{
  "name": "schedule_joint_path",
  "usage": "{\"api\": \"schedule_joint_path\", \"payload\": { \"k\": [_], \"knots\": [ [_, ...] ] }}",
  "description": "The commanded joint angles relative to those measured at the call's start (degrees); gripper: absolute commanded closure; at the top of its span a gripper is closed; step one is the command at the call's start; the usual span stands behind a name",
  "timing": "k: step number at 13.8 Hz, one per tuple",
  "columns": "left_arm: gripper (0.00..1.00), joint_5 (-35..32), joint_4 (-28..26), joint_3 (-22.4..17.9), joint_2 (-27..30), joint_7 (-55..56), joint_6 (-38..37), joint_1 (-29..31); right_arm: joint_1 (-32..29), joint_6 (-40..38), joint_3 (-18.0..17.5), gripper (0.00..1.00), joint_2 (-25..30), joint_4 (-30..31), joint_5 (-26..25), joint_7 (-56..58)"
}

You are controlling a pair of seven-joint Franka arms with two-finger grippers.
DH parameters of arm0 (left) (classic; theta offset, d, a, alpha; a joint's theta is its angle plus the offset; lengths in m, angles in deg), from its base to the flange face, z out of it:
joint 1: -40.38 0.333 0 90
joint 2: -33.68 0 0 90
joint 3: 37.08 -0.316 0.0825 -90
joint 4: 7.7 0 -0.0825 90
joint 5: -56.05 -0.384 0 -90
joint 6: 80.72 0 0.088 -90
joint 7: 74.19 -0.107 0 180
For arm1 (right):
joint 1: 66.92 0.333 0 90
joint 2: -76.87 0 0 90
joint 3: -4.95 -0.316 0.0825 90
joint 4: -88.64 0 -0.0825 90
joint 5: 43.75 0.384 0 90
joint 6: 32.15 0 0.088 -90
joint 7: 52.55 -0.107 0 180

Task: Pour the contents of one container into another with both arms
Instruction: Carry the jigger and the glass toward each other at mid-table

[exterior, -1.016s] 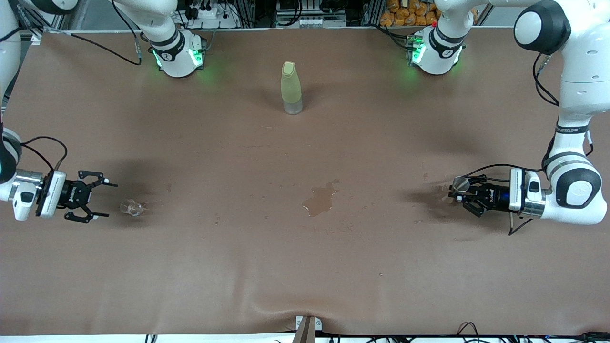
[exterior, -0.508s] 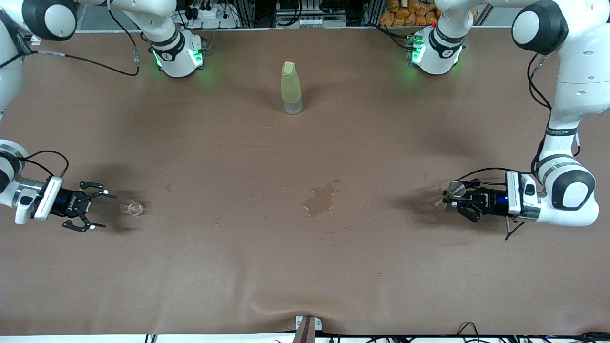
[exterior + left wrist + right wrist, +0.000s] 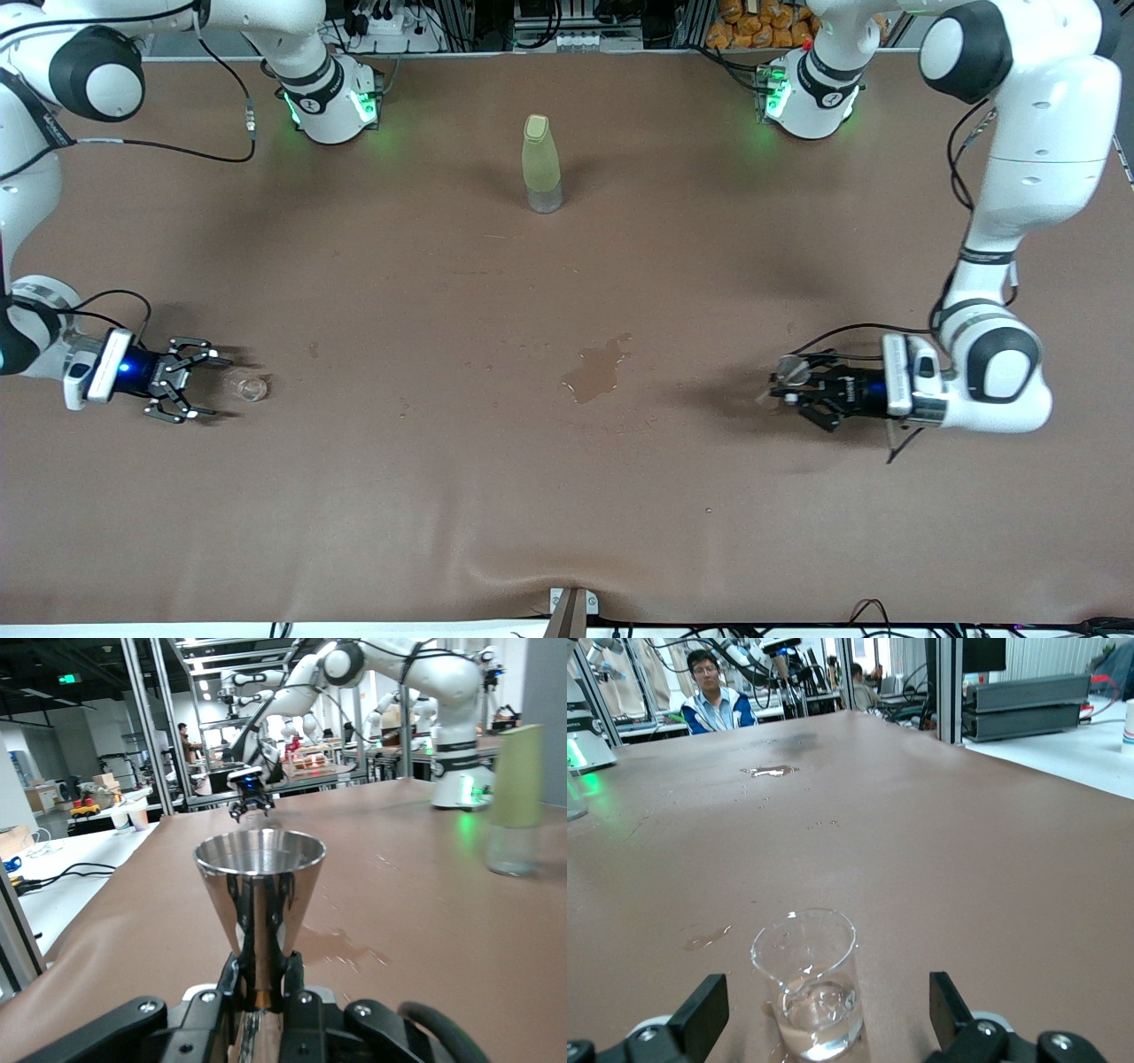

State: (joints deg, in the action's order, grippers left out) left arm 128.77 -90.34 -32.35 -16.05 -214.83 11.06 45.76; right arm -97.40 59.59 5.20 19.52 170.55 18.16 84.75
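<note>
I should next use my right gripper to grab the tiny clear cup by the lower part of its side (image 3: 823, 1019), so that the cup's open rim (image 3: 804, 939) stays free for the pour.
The tiny clear cup (image 3: 245, 385) stands upright on the table toward the right arm's end, with a little liquid in it (image 3: 806, 985). My right gripper (image 3: 213, 386) is open just beside it, and its two fingers (image 3: 700, 1014) stand wide on either side of the cup without touching it. The silvery metal cone cup (image 3: 791, 370) is upright in my left gripper (image 3: 781, 390), low over the table toward the left arm's end. In the left wrist view that gripper (image 3: 260, 981) is shut on the thin base of the cone cup (image 3: 260, 870).
A tall yellow-green bottle (image 3: 541, 164) stands mid-table, closer to the robots' bases. A wet puddle (image 3: 598, 370) lies on the brown mat between the two grippers, with small drops around it.
My right gripper has come down and moved closer to the clear cup. My left gripper has carried the cone cup toward the middle of the table.
</note>
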Motion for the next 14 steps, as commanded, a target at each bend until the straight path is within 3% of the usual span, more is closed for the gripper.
{"api": "schedule_joint_path", "payload": {
  "k": [1, 4, 5, 8, 11, 14],
  "knots": [
    [1.00, 4.17, -0.23, -0.34, 0.51, 4.04, 3.40, -4.57, 0.59, -0.94, -0.52, 0.00, -2.50, -2.20, 2.07, 1.57],
    [1.00, 8.82, -0.15, -0.33, 0.25, 5.46, 7.79, -9.22, 0.60, -1.12, -0.52, 0.00, -3.03, -2.11, 2.68, 1.74],
    [1.00, 10.41, -0.15, -0.34, 0.16, 5.47, 9.72, -10.89, 0.51, -1.12, -0.52, 0.05, -3.03, -2.11, 2.68, 1.74],
    [1.00, 14.11, 0.11, -0.34, 0.42, 5.55, 16.13, -15.90, 0.51, -1.12, -0.52, 0.28, -3.03, -1.94, 2.68, 1.74],
    [1.00, 19.19, 0.29, -0.34, 0.16, 5.64, 23.25, -21.62, 0.51, -1.12, -0.52, 0.38, -3.03, -1.76, 2.68, 1.74],
    [1.00, 21.93, 1.96, -0.34, -0.02, 5.99, 28.61, -25.92, 0.60, -1.82, -0.52, 0.70, -2.95, -1.76, 2.60, 1.48]
  ]
}}
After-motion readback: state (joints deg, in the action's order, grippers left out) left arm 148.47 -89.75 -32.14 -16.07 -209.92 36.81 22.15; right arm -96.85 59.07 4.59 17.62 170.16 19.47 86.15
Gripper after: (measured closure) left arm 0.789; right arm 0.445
